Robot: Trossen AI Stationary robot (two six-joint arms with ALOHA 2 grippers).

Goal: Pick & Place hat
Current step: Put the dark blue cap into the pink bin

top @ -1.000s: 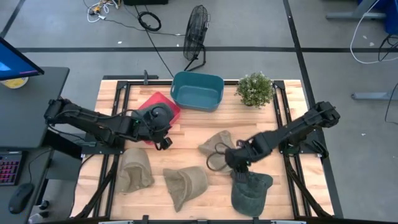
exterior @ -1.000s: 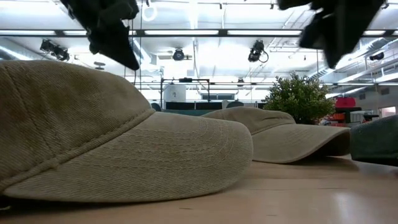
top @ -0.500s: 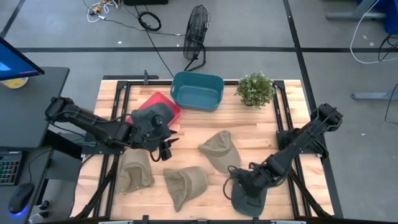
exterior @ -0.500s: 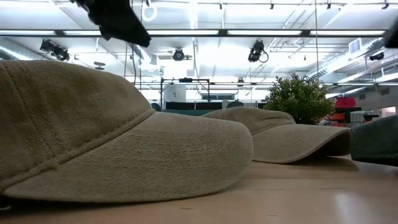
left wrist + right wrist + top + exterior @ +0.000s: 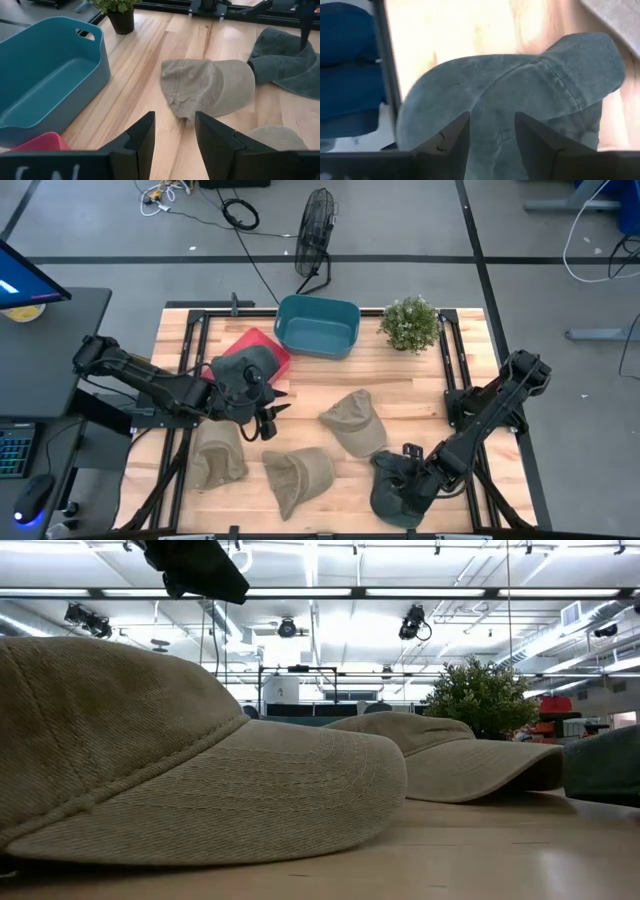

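I need to grab the dark green hat next with my right gripper by the cloth [image 5: 494, 117] beside its curved seam, to place the hat on the red tray.
A dark green hat [image 5: 395, 495] lies on its brim and crown at the table's near right. Three khaki hats lie at the centre [image 5: 352, 420], near centre [image 5: 300, 473] and near left [image 5: 216, 455]. My right gripper [image 5: 408, 472] is low over the green hat [image 5: 530, 80], open, fingers astride its crown. My left gripper [image 5: 270, 418] hovers open left of the centre khaki hat [image 5: 207, 87], touching nothing. In the low view a khaki hat [image 5: 150, 750] fills the foreground, and the green hat [image 5: 605, 765] shows at the right edge. My right gripper comes at the dark green hat's crown [image 5: 492, 95] slanting down from the table's right, fingers [image 5: 532, 135] open over it. The hat lies flat on the table. Whether the fingers touch the cloth, I cannot tell.
A teal bin [image 5: 317, 326] stands at the far centre, a red tray [image 5: 268, 345] to its left and a potted plant [image 5: 410, 323] to its right. Bare wood lies between the bin and the hats. Black frame rails [image 5: 470, 395] run along the table's sides.
My right gripper has left the centre khaki hat, swung toward the table's near right corner and dropped low over the dark green hat. My left gripper has shifted a little toward the near edge. The hats lie where they were.
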